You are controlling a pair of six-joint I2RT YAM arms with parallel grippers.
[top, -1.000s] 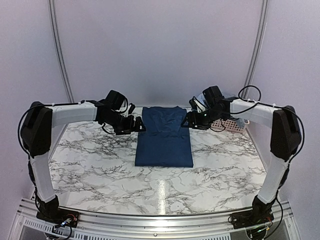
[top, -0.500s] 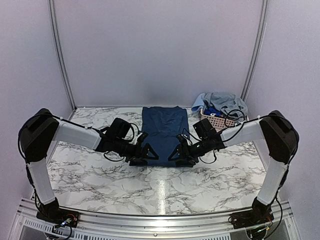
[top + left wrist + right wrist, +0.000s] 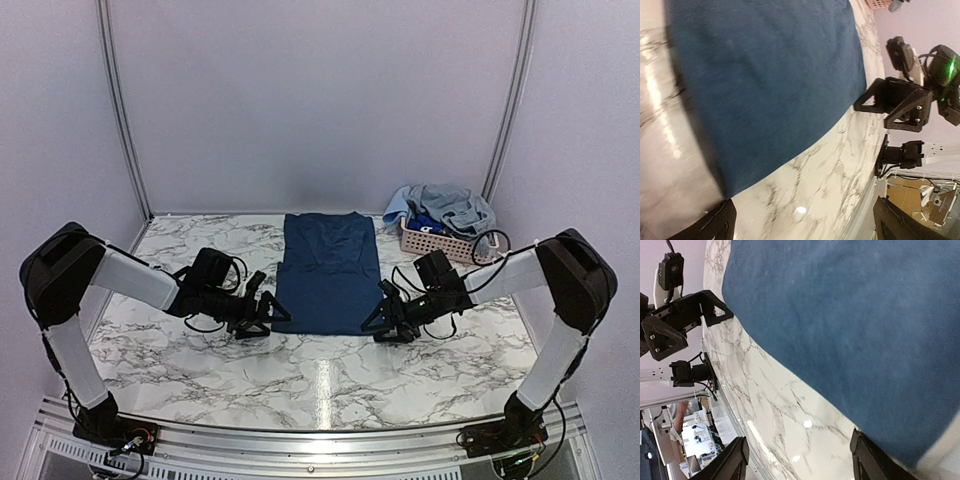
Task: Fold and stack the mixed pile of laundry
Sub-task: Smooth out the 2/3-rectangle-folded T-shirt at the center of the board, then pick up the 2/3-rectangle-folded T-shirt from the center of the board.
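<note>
The navy shirt (image 3: 328, 272) needs its hem folded over toward the collar, so the left gripper should grab the shirt by the near hem corner next.
A dark navy shirt (image 3: 328, 272) lies flat in the middle of the marble table (image 3: 320, 385), collar toward the back wall. The rest of the mixed laundry pile (image 3: 443, 207), grey-blue and bright-blue pieces, is heaped in the pink basket (image 3: 447, 243) at the back right. My left gripper (image 3: 268, 313) is low beside the shirt's near left corner, open. My right gripper (image 3: 382, 320) is low beside the near right corner, also open. In the left wrist view the shirt (image 3: 765, 75) fills the upper left, with bare marble between my fingers (image 3: 715, 225). In the right wrist view the shirt (image 3: 865, 315) ends by one finger (image 3: 872, 460).
The table's metal front rail (image 3: 320, 440) carries both arm bases. Grey walls enclose the back and sides. Each wrist view shows the other gripper across the shirt's hem: the right one (image 3: 900, 102) and the left one (image 3: 680, 320).
Both grippers have travelled from the shirt's collar end down to its near corners, then slid outward off the cloth. The shirt itself has not moved.
</note>
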